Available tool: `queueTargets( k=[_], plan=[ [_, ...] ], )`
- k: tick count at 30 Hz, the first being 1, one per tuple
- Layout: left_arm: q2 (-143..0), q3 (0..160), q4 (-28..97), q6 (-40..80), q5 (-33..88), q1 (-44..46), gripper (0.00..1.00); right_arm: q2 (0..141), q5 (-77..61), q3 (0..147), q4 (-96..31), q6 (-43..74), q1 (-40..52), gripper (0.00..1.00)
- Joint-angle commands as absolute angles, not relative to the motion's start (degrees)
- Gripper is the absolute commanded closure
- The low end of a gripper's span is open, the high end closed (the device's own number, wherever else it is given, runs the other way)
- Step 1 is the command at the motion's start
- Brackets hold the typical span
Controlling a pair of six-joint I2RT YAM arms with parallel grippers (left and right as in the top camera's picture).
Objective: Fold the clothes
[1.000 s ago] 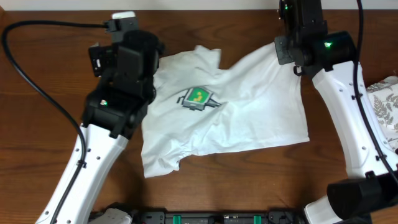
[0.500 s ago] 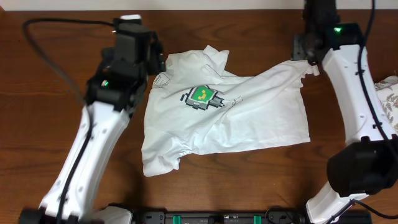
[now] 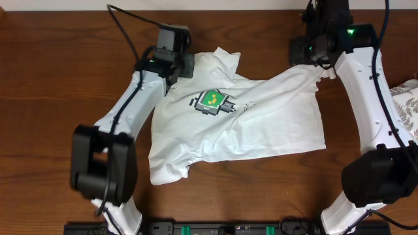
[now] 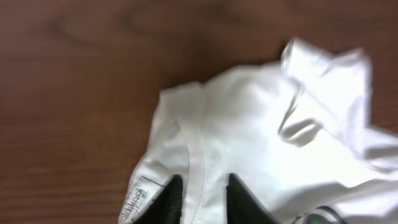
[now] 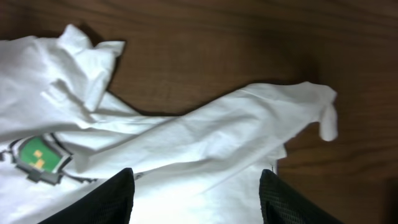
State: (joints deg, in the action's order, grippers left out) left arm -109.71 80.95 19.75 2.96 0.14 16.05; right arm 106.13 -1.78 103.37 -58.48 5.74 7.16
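My right gripper grabs the white T-shirt near its hem [image 3: 321,70] [image 5: 310,102] next, on the side opposite the collar, to spread the T-shirt flat for folding.
A white T-shirt [image 3: 261,127] with a green square print [image 3: 211,100] lies crumpled on the brown table. My left gripper [image 3: 185,65] is at its collar on the far left side. In the left wrist view the gripper [image 4: 205,183] has its jaws close together with the collar band [image 4: 200,155] below them, not yet gripped, next to a label [image 4: 135,199]. My right gripper [image 3: 305,53] hovers over the shirt's far right corner. Seen from the right wrist, this gripper [image 5: 196,177] is open, with cloth under it and nothing held. A hem corner [image 5: 323,112] pokes out to the right.
A leaf-patterned cloth [image 3: 405,108] lies at the table's right edge. Bare wood [image 3: 52,117] stretches to the left of the shirt and along the front. Black cables run from the left arm [image 3: 130,32].
My left gripper has moved right onto the collar and is closing on it. My right gripper pulled the far right corner outward, opened and let it go. The shirt lies more spread out.
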Motion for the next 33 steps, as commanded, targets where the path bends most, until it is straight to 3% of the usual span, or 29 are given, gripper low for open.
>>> queueTargets(
  k=[1, 11, 26, 33],
  plan=[
    [-113.7, 81.2, 20.9, 1.9, 1.0, 15.7, 0.87, 106.1, -2.9, 103.3, -58.3, 6.8, 7.5, 0.38],
    [-119.7, 81.2, 21.9, 0.7, 0.9, 12.4, 0.94, 106.1, -2.9, 103.3, -58.3, 7.6, 7.4, 0.4],
    [-122.2, 81.1, 27.9, 0.6, 1.1, 2.5, 0.94, 106.1, -2.9, 103.3, -58.4, 9.6, 7.5, 0.48],
    [-122.3, 81.1, 33.0, 3.8, -9.6, -3.0, 0.94, 106.0, -2.8, 103.3, -59.1, 9.6, 7.5, 0.49]
  ],
)
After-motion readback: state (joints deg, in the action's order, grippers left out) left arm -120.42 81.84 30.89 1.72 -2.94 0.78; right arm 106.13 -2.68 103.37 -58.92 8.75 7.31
